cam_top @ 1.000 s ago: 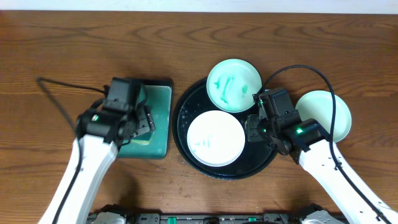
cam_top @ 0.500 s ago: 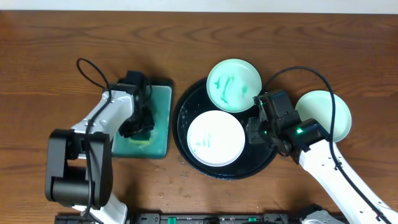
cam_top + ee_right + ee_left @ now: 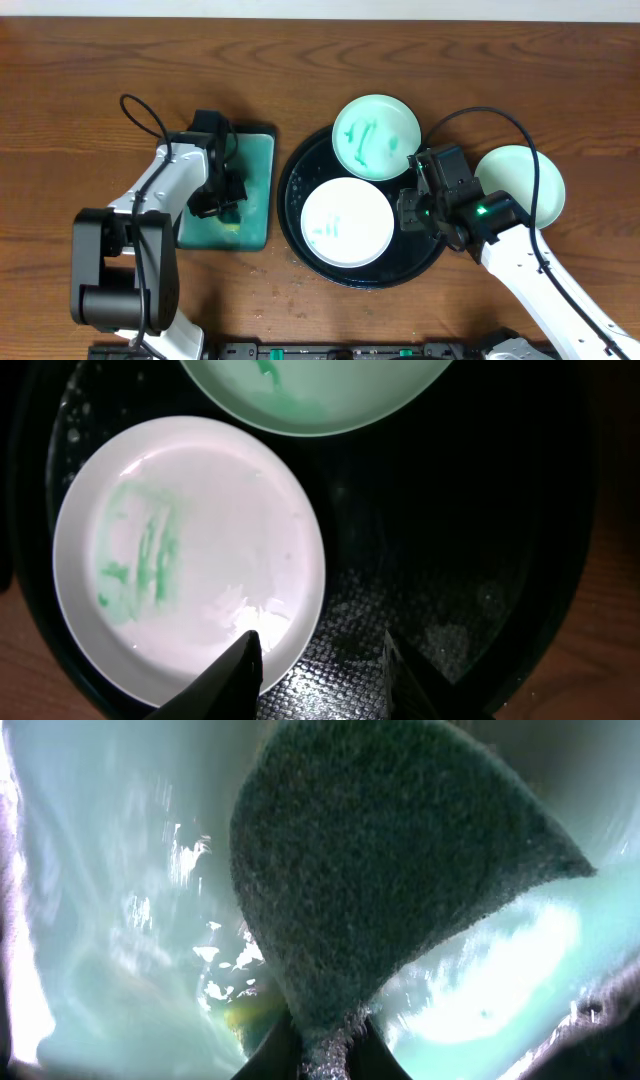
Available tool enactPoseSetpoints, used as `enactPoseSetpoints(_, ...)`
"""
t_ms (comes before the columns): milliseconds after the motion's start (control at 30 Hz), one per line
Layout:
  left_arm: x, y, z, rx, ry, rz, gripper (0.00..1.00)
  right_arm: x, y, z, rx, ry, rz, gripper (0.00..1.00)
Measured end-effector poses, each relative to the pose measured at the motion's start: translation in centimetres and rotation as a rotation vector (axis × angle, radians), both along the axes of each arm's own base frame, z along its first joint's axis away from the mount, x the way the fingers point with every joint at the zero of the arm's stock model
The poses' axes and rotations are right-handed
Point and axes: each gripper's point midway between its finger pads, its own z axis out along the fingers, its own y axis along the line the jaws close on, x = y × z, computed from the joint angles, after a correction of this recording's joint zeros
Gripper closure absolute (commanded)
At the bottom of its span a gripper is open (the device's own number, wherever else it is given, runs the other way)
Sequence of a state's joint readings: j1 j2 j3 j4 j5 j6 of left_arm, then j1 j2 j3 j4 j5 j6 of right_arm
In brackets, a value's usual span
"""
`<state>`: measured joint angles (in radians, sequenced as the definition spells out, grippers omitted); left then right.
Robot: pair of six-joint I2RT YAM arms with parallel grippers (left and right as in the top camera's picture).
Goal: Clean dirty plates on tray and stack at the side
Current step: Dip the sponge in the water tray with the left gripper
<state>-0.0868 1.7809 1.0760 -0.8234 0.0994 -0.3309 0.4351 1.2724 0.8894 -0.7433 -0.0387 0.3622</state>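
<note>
My left gripper is closed on the narrow end of the dark green sponge [image 3: 380, 870], so the sponge would come up out of the teal water tray if I lifted now.
The round black tray [image 3: 300, 170] holds a white plate [image 3: 345, 222] with green smears. A mint-green plate [image 3: 375, 136], also smeared, sits at the tray's far rim. Another mint plate [image 3: 520, 185] lies on the table to the right, partly under my right arm. My right gripper [image 3: 320, 655] hovers open over the tray [image 3: 450, 540], its left finger above the edge of the white plate [image 3: 190, 550]; the smeared mint plate [image 3: 320, 390] is at the top. My left gripper [image 3: 320, 1055] is shut on a dark green sponge [image 3: 380, 870] above the teal pad.
A small rectangular black-rimmed tray with a wet teal pad [image 3: 255, 190] lies left of the round tray, under my left gripper [image 3: 222, 195]. A black cable [image 3: 140, 110] loops over the wooden table behind the left arm.
My left arm has come down over the teal pad and its jaws have closed on the sponge. The right arm and the plates have stayed put.
</note>
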Motion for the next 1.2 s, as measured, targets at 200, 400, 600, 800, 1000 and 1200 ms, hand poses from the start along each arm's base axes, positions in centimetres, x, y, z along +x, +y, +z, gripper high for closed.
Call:
enactPoseSetpoints(200, -0.6, 0.1, 3.7, -0.006, -0.067, -0.012, 0.93, 0.4, -0.7, -0.3, -0.035, -0.007, -0.035, 0.6)
enactPoseSetpoints(400, -0.8, 0.1, 9.9, -0.021, -0.26, -0.014, 0.93, 1.6, -0.7, -3.4, -0.072, 0.052, -0.079, 0.55)
enactPoseSetpoints(600, -2.0, 0.2, 12.6, -0.028, -0.334, -0.015, 0.93, 2.1, 0.9, -7.0, -0.037, 0.137, -0.045, 0.53)
enactPoseSetpoints(800, -2.3, -0.6, 12.9, -0.073, -0.331, -0.021, 0.93, 1.3, 1.0, -9.6, -0.037, 0.23, -0.038, 0.7)
enactPoseSetpoints(1000, -2.3, -1.6, 13.0, -0.112, -0.332, -0.039, 0.93, 0.9, 1.7, -10.4, -0.014, 0.267, -0.019, 0.99)
enactPoseSetpoints(1200, -2.0, -5.6, 13.4, -0.154, -0.376, -0.146, 0.93, 0.8, 2.1, -10.5, 0.001, 0.274, -0.013, 0.99)
